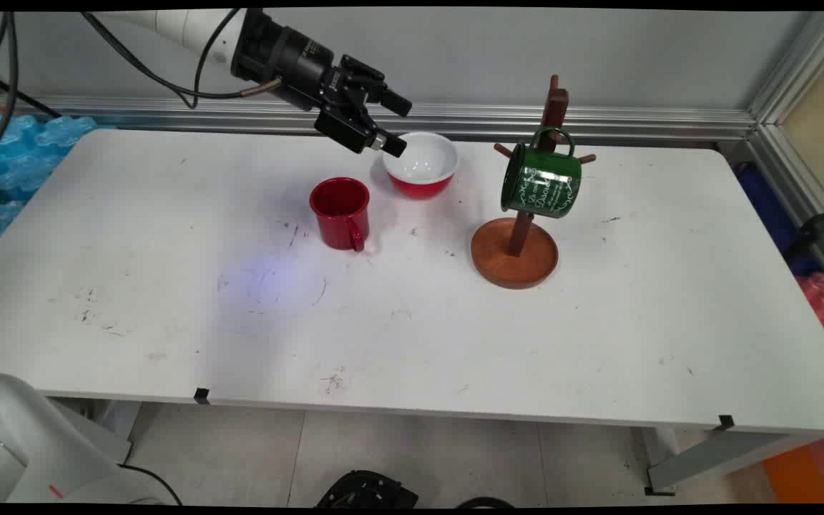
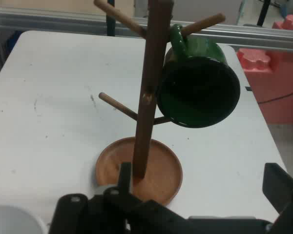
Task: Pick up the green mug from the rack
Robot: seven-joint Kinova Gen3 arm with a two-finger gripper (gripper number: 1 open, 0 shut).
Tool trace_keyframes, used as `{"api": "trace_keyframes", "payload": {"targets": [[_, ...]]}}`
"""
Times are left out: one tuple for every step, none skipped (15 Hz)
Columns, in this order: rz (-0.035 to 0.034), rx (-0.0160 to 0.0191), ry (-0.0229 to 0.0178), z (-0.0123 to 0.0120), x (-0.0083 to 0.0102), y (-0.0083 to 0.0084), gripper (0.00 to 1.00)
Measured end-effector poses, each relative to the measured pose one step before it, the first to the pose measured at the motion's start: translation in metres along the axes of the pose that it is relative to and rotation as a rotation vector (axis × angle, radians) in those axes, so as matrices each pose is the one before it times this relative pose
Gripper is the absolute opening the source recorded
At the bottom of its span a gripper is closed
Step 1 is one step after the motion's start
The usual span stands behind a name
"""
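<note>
The gripper grabs the green mug by its dark rim (image 1: 506,177) next, to take the mug off the wooden mug tree (image 1: 514,254).
My gripper (image 1: 398,125) hangs open and empty above the table's back middle, just left of and above a red bowl with a white inside (image 1: 420,166). A red mug (image 1: 340,211) stands upright in front of it, handle toward the near side. To the right, a green enamel mug (image 1: 541,182) hangs by its handle on a peg of a wooden mug tree (image 1: 514,254). The hand view looks at that tree (image 2: 149,97) and the green mug's dark mouth (image 2: 198,85), with my gripper (image 2: 202,195) spread wide below and the bowl's rim (image 2: 10,222) at the bottom left.
An aluminium rail (image 1: 598,121) runs along the wall behind the table. Blue bubble wrap (image 1: 18,150) lies beyond the table's left end. Red and pink items (image 1: 823,300) sit past the right edge. The tree's other pegs (image 2: 118,107) are bare.
</note>
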Motion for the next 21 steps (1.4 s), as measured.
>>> {"api": "trace_keyframes", "payload": {"targets": [[-0.005,0.00036,0.00105,0.00062,-0.00088,0.00051,1.0],[-0.00604,0.00055,0.00171,0.00091,-0.001,0.00062,1.0],[-0.01026,0.00055,0.00308,0.0022,-0.00169,0.00111,1.0],[-0.00673,0.00036,0.00289,0.00222,-0.00129,0.00086,1.0],[-0.00658,0.00039,0.00338,0.00284,-0.00142,0.00097,1.0],[-0.00375,0.00015,0.00226,0.00181,-0.00077,0.00052,1.0],[-0.00565,0.00035,0.00351,0.00316,-0.00104,0.0007,1.0],[-0.00553,0.00021,0.00408,0.00347,-0.00105,0.00079,1.0],[-0.00553,-0.00053,0.00403,0.00373,-0.00081,0.00084,1.0],[-0.00451,-0.00069,0.00374,0.00318,-0.00057,0.00074,1.0],[-0.00468,-0.00233,0.00446,0.004,-0.00024,0.00104,1.0],[-0.00412,-0.00352,0.00478,0.00404,0.0002,0.00123,1.0],[-0.00309,-0.00325,0.00374,0.00349,0.0002,0.00092,1.0],[-0.00306,-0.00404,0.0048,0.00397,0.00044,0.00122,1.0],[-0.00223,-0.00448,0.00461,0.00394,0.00044,0.0014,1.0],[-0.00131,-0.00506,0.00411,0.00374,0.00071,0.00128,1.0],[-0.00134,-0.00538,0.00473,0.00409,0.0008,0.00137,1.0],[-0.00123,-0.00588,0.00444,0.004,0.00093,0.00152,1.0],[-0.00135,-0.00441,0.0041,0.00309,0.00087,0.00134,1.0],[-0.00184,-0.00543,0.00412,0.00392,0.00136,0.00132,1.0],[-0.00223,-0.00528,0.00365,0.00377,0.00149,0.00139,1.0]]}}
